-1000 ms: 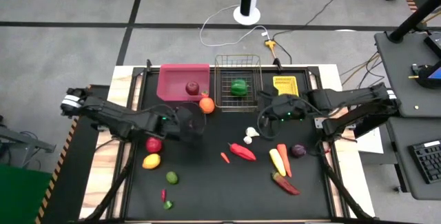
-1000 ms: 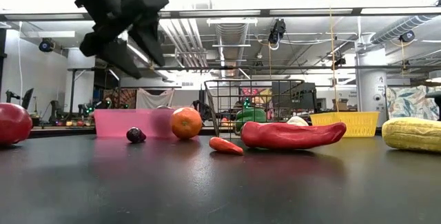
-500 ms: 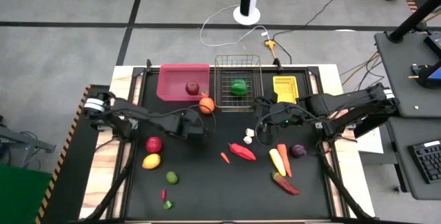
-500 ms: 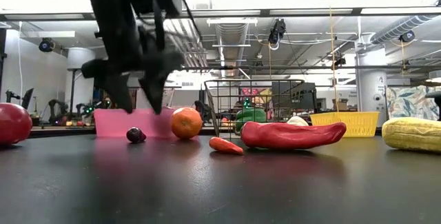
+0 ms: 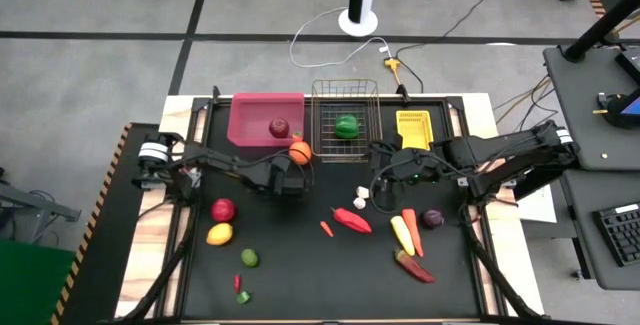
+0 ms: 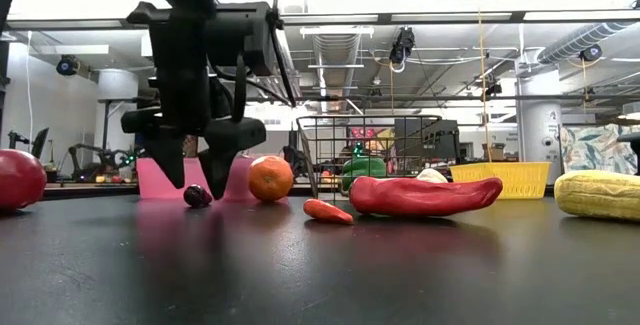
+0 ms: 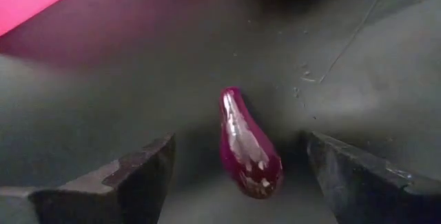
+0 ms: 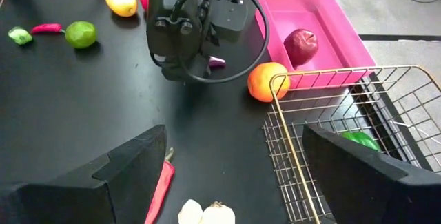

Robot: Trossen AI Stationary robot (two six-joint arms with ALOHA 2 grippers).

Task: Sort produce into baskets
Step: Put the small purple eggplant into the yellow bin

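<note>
The purple eggplant has low fingertips on either side of it in the left wrist view, so my left gripper should close on the eggplant.
My left gripper [image 6: 196, 187] is open and points straight down, fingertips just above the table. A small glossy purple piece of produce [image 7: 247, 148] lies on the table between its fingers, touching neither; it also shows in the low view [image 6: 197, 196]. An orange [image 5: 299, 152] lies just beyond, by the pink bin [image 5: 248, 115], which holds a red apple [image 5: 279, 127]. My right gripper [image 5: 388, 173] is open and empty, hovering in front of the wire basket [image 5: 345, 85], which holds a green pepper [image 5: 346, 126]. The yellow bin [image 5: 413, 125] stands to the right.
On the table's left lie a red apple [image 5: 223, 209], lemon [image 5: 219, 233], lime [image 5: 249, 257] and small chilli [image 5: 237, 282]. In the middle and right lie garlic [image 5: 362, 198], a red pepper [image 5: 351, 220], corn [image 5: 402, 233], a carrot [image 5: 410, 227], a purple onion [image 5: 433, 218] and a chilli [image 5: 415, 266].
My left gripper has come down from high above the table to table height, turning from a slant to pointing straight down, and now stands open astride the small purple piece. The piece has stayed where it was. My right gripper has shifted slightly toward the near edge.
</note>
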